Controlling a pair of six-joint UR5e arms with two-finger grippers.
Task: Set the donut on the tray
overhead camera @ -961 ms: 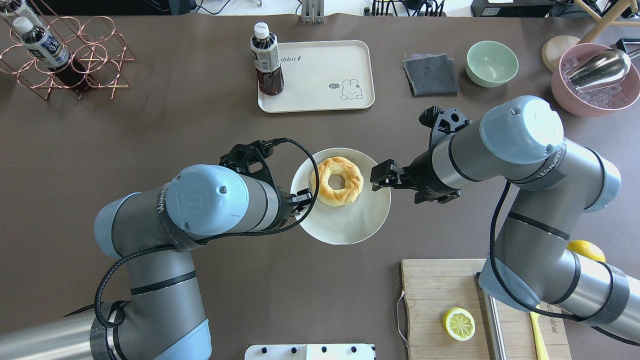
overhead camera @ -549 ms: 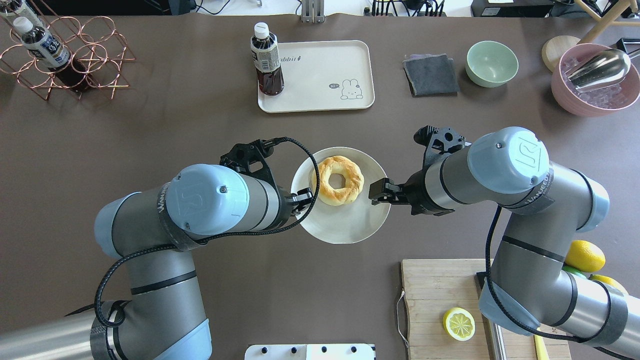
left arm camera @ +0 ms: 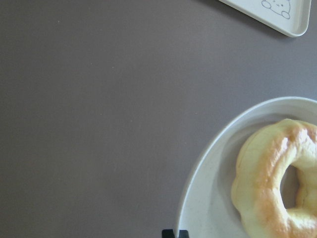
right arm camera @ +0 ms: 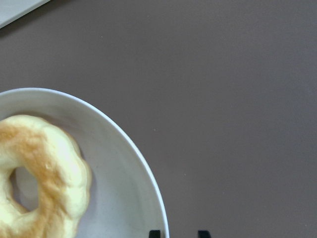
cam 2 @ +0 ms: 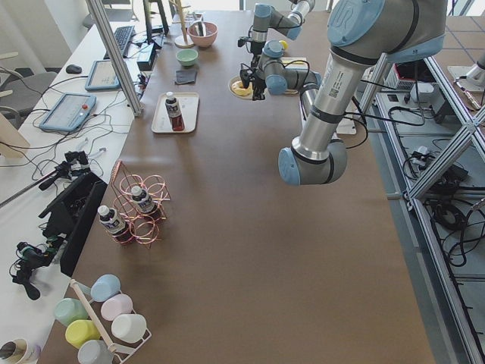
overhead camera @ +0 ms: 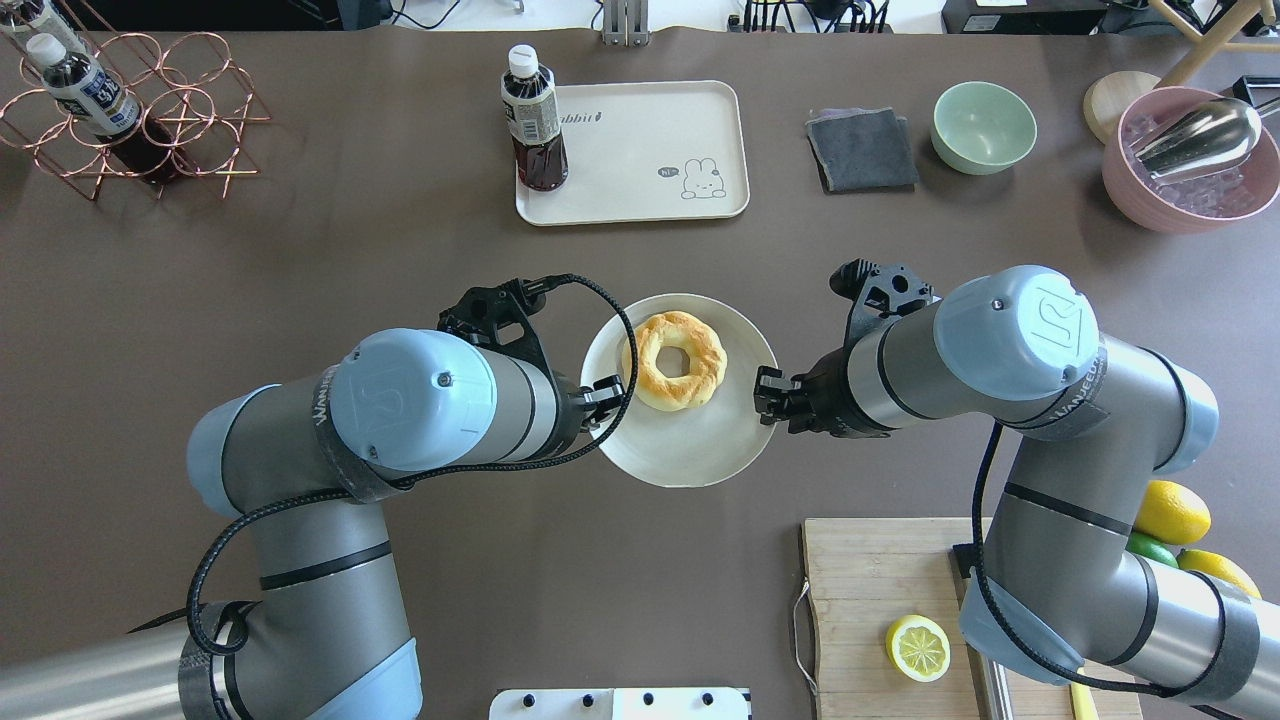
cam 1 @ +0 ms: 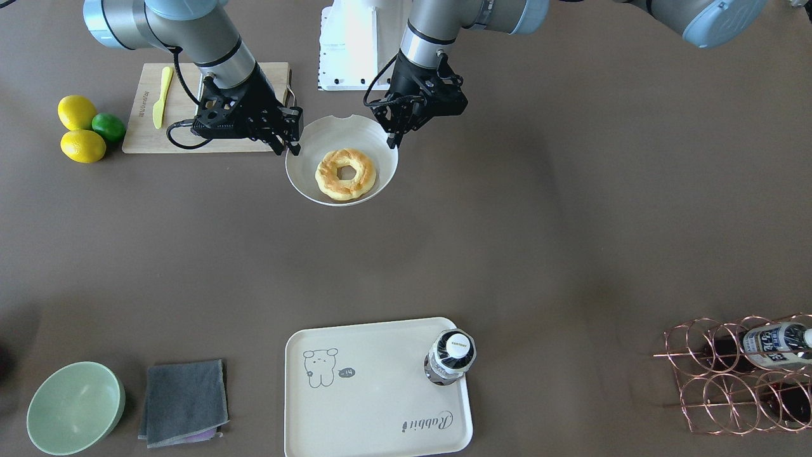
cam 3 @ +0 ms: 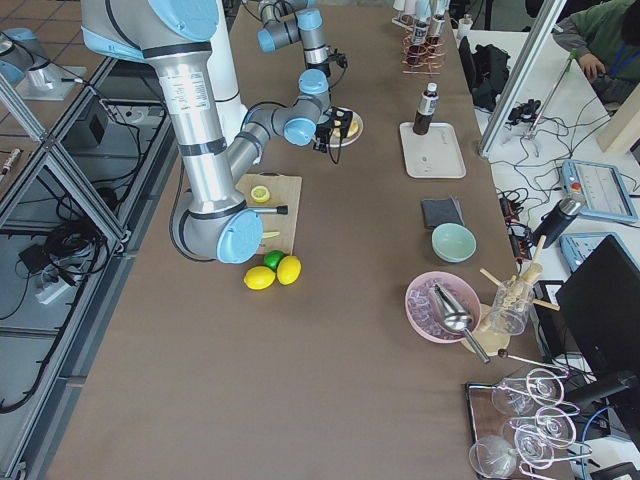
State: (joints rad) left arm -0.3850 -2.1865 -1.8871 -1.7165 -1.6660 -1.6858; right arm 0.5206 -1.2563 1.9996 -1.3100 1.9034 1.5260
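Next, my right gripper grabs the white plate by its rim (cam 1: 392, 156) to carry the donut to the tray (cam 1: 365, 396).
The golden donut (overhead camera: 675, 362) lies on a round white plate (overhead camera: 690, 450) at the table's middle; it also shows in the front view (cam 1: 346, 174). My left gripper (overhead camera: 612, 392) is shut on the plate's left rim; in the left wrist view its tips (left arm camera: 175, 233) pinch the rim beside the donut (left arm camera: 267, 183). My right gripper (overhead camera: 765, 395) is open with its fingers straddling the plate's right rim (right arm camera: 124, 188), apart from the donut (right arm camera: 39, 168). The cream tray (overhead camera: 640, 150) with the bear drawing lies farther back.
A dark bottle (overhead camera: 533, 120) stands on the tray's left end. A grey cloth (overhead camera: 862, 148), a green bowl (overhead camera: 984, 126) and a pink bowl (overhead camera: 1190, 160) are at the back right. A cutting board (overhead camera: 880, 600) with a lemon half (overhead camera: 918, 647) lies front right.
My right gripper has moved to the front and down from over the plate's right side to its right rim. The left gripper, plate and donut have not moved.
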